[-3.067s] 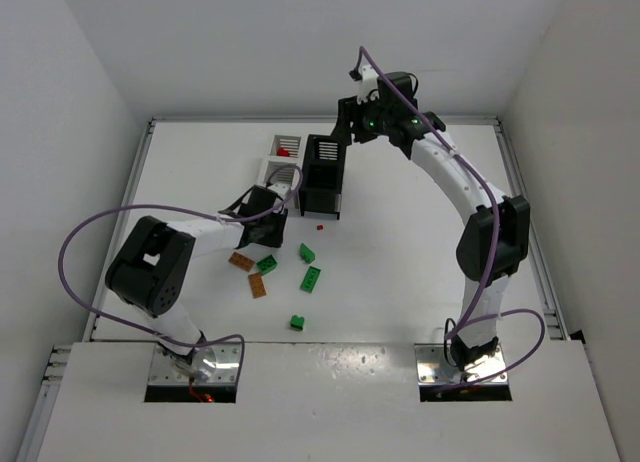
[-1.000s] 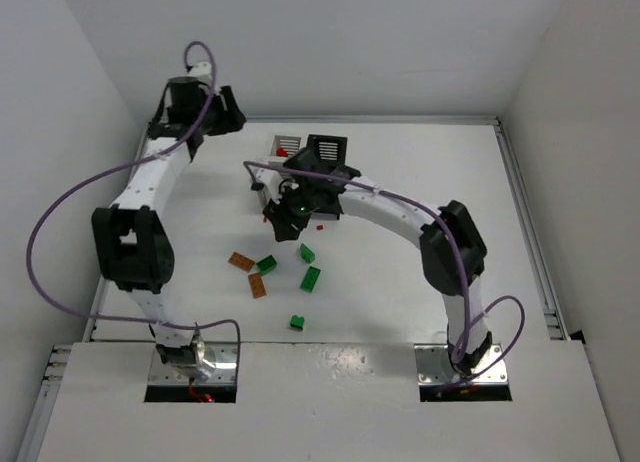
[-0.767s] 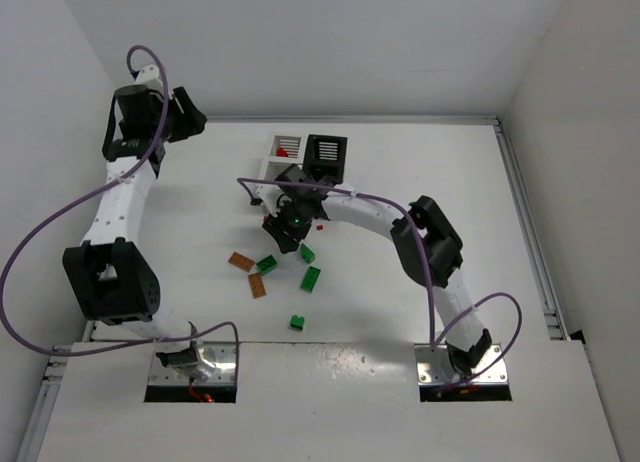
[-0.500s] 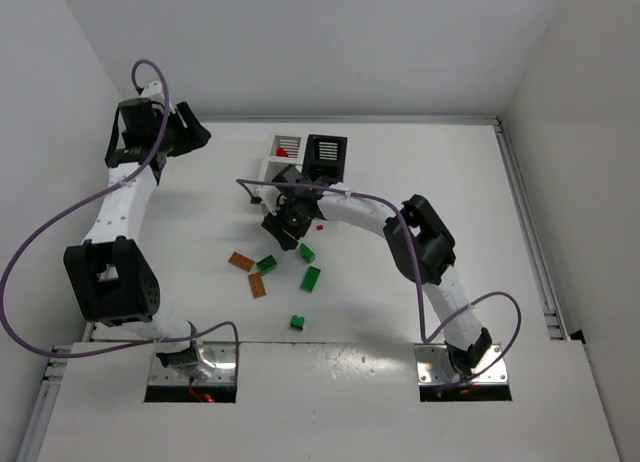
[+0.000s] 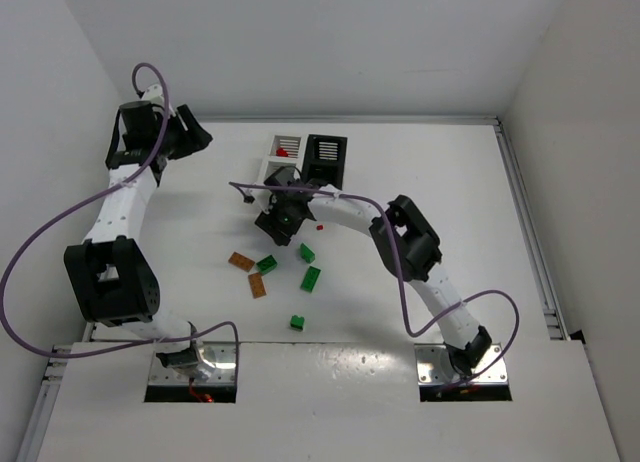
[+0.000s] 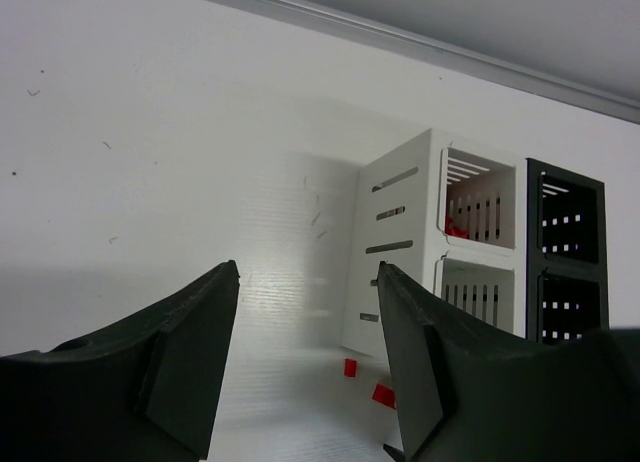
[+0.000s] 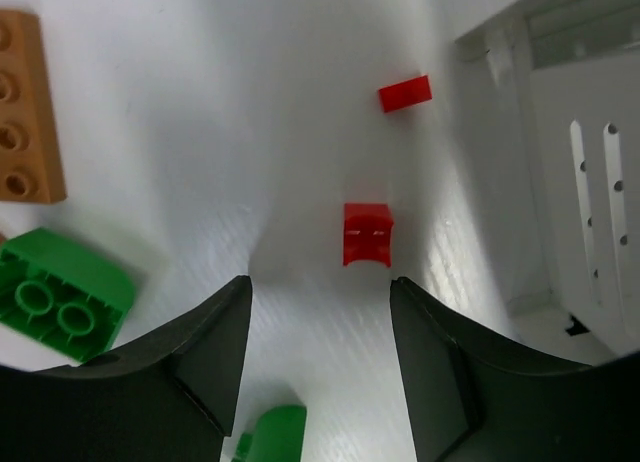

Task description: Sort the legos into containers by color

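Next, my right gripper grabs the small red lego by its sides, leaving the lego's end free to enter the white bin.
My right gripper (image 7: 320, 287) hangs open just over the table, and a small red lego (image 7: 367, 233) lies ahead of its tips, touching neither. A flat red piece (image 7: 404, 93) lies beyond it, near the white container (image 7: 590, 182). From above, the right gripper (image 5: 270, 228) sits in front of the two white bins (image 5: 275, 167) and the black bin (image 5: 325, 157). My left gripper (image 5: 198, 134) is raised at the far left, open and empty, its view facing the white bins (image 6: 430, 242). A red lego (image 6: 455, 227) lies in the far white bin.
Loose on the table are green bricks (image 5: 311, 278) (image 5: 297, 322) (image 5: 267, 265) and two orange-brown bricks (image 5: 241, 261) (image 5: 258, 285). An orange-brown brick (image 7: 28, 107) and a green one (image 7: 62, 292) lie left of my right fingers. Side walls bound the table.
The left arm rose, swung left from beside the bins and settled. The right arm folded further left, its gripper coming down from near the back wall to just over the table in front of the bins with its jaws about as wide as before.
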You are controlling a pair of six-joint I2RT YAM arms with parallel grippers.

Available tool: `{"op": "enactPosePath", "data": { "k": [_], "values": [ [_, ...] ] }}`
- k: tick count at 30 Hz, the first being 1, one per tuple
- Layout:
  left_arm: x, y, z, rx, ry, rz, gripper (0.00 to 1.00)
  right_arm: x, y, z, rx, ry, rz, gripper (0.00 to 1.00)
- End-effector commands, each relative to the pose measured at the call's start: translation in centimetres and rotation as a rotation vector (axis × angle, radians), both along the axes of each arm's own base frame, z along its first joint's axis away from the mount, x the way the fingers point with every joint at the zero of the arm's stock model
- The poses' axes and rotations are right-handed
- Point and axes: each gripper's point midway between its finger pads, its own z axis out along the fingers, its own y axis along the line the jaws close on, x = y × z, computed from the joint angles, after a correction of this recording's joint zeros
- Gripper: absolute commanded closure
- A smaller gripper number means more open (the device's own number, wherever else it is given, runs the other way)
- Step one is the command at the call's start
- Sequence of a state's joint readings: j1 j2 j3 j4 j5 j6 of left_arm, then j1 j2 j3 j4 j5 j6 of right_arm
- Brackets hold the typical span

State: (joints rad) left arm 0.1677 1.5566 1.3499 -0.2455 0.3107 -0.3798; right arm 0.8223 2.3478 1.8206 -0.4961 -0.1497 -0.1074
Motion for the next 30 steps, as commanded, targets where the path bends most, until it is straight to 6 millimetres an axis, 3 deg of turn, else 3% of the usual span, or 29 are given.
{"op": "enactPosePath", "data": {
  "k": [1, 12, 15, 18, 19, 20, 23, 24, 26, 27, 28, 30],
  "values": [
    [0.0, 0.7, 1.1, -0.018, -0.039, 0.010, 0.36, 1.1, 0.8, -0.4, -0.006, -0.044, 0.004, 0.42],
    [-0.1, 0.9, 0.7, -0.032, -0.030, 0.014, 0.36, 2.0, 2.0, -1.6, -0.001, -0.044, 0.016, 0.42],
    [-0.1, 0.9, 0.7, -0.032, -0.030, 0.014, 0.36, 2.0, 2.0, -1.4, -0.006, -0.046, 0.024, 0.50],
    [-0.1, 0.9, 0.7, -0.032, -0.030, 0.014, 0.36, 1.8, 2.0, -1.2, 0.000, -0.038, 0.029, 0.63],
    [-0.1, 1.3, 0.7, -0.032, -0.030, 0.023, 0.36, 1.3, 1.5, -2.1, -0.018, -0.022, 0.030, 0.71],
    [-0.1, 1.3, 0.7, -0.032, -0.030, 0.023, 0.38, 1.2, 1.6, -0.7, 0.005, -0.025, 0.024, 0.74],
    [-0.4, 1.3, 0.7, -0.022, -0.031, 0.019, 0.38, -0.2, 1.0, 0.4, 0.021, 0.011, 0.016, 0.85],
    [-0.5, 1.5, 0.1, -0.006, -0.021, 0.023, 0.38, -0.7, 1.0, 2.2, 0.052, 0.006, 0.026, 0.87],
    [-0.9, 1.7, 1.1, 0.033, -0.055, 0.018, 0.38, -1.0, 1.5, 5.2, 0.105, 0.006, 0.012, 0.93],
    [-1.4, 1.7, 0.4, 0.039, -0.042, 0.014, 0.38, -0.8, 2.0, 8.8, 0.166, -0.029, 0.011, 0.94],
    [-1.6, 1.6, 0.3, 0.039, -0.040, 0.014, 0.36, -0.6, 2.3, 10.8, 0.199, -0.049, 0.003, 0.96],
    [-2.0, 1.7, -0.3, 0.068, -0.036, 0.000, 0.36, 1.6, 3.0, 16.2, 0.295, -0.129, -0.039, 0.96]
  ]
}}
